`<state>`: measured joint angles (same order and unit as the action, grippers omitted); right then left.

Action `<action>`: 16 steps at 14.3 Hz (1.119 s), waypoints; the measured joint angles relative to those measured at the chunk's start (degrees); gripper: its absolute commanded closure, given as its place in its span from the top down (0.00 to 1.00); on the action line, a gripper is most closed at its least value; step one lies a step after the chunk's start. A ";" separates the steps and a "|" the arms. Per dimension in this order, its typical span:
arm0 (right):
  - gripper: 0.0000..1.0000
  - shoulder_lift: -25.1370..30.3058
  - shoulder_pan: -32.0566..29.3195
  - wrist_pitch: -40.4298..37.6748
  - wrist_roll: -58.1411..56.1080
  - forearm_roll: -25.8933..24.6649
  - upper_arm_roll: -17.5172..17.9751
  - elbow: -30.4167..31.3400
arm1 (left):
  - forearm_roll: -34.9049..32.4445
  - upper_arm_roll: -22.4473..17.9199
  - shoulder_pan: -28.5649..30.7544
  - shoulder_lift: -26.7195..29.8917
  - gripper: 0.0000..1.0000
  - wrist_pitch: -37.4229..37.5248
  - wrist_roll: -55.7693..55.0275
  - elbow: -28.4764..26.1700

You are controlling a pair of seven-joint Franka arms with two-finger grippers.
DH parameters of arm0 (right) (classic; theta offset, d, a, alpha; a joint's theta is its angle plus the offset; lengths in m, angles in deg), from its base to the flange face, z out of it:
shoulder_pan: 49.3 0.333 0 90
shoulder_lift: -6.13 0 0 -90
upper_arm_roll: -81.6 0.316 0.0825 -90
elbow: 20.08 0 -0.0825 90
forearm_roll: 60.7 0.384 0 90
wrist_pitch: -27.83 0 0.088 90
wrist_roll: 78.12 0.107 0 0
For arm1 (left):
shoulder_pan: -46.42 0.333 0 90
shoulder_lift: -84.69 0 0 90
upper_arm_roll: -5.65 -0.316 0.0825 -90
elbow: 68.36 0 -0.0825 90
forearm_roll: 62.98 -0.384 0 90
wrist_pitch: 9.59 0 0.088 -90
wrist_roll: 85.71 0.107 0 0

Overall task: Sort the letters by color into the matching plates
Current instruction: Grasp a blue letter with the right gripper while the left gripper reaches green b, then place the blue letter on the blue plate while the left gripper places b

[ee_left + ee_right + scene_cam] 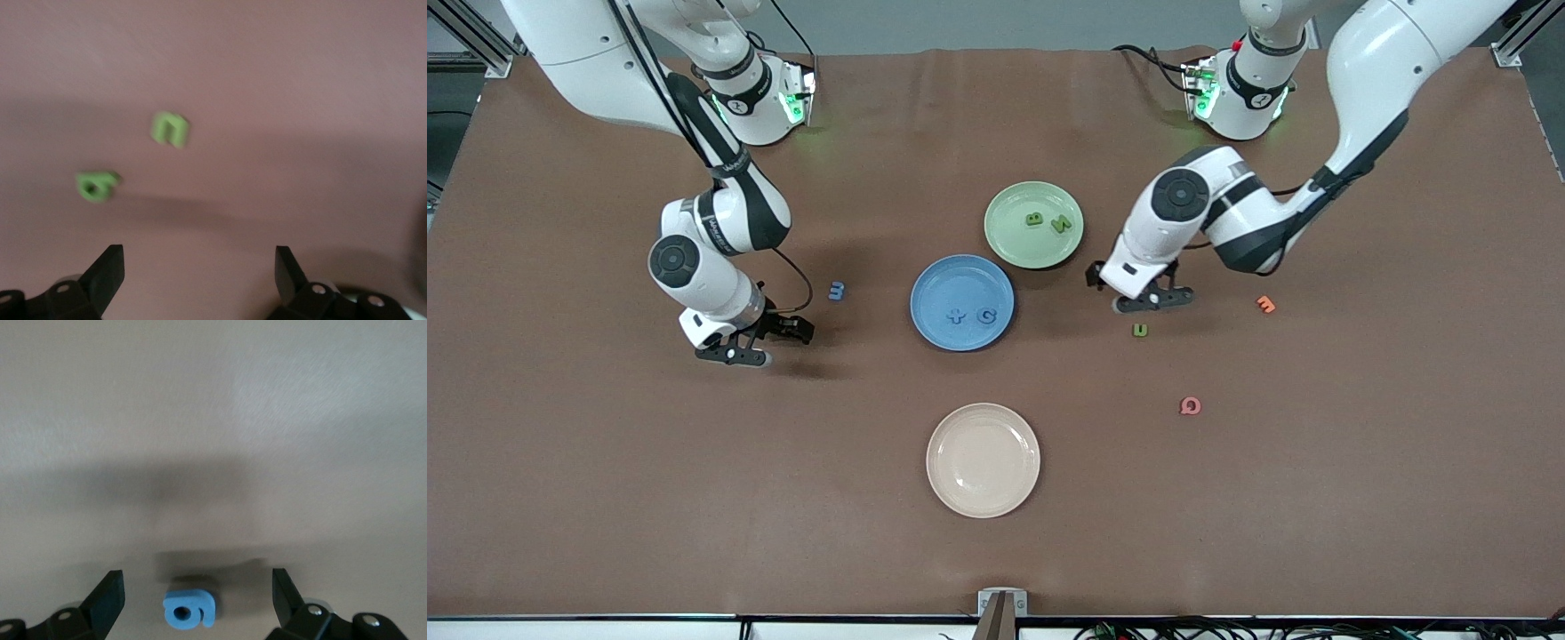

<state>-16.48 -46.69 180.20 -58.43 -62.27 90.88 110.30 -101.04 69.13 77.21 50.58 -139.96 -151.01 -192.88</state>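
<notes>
My left gripper will next sort the green b onto the green plate, so it needs to grab the green b by its straight stem.
The blue plate holds a blue "+" and a blue G. In the green plate lie a green B and N. My right gripper hangs open low over the table, and a blue 6 lies between its fingers, untouched. A blue E-shape lies beside it, toward the blue plate. My left gripper is open and empty beside the green plate. A green u and a green b lie on the cloth ahead of it.
A cream plate sits nearest the front camera. An orange letter and a pink Q lie toward the left arm's end of the table. Brown cloth covers the whole table.
</notes>
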 measured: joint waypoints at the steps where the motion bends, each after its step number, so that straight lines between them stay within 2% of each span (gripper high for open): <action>1: 0.98 -0.12 0.46 0.10 0.04 0.00 0.10 0.24 | -1.68 -0.04 1.94 0.00 0.99 0.00 0.22 -0.33; 4: 0.98 -0.40 1.79 0.11 0.13 0.00 0.18 0.52 | -5.34 -0.16 5.92 -0.17 0.99 -0.09 1.08 -1.48; 11: 0.96 -1.53 1.97 0.10 0.12 0.00 0.12 0.79 | -10.95 -3.47 5.85 -1.19 0.98 -3.84 1.08 -3.44; 12: 0.91 -1.62 1.96 0.13 0.12 0.00 0.09 0.78 | -11.71 -3.84 5.71 -1.49 0.96 -3.91 1.07 -3.57; 16: 0.52 -1.36 1.82 0.05 0.12 -0.02 -0.04 0.69 | -14.94 -4.46 5.39 -3.85 0.89 -4.00 0.72 -4.80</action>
<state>-17.84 -44.86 180.25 -58.30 -62.29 90.84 110.99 -115.98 64.67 82.60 46.72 -143.96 -150.29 -197.67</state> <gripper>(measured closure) 0.269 0.057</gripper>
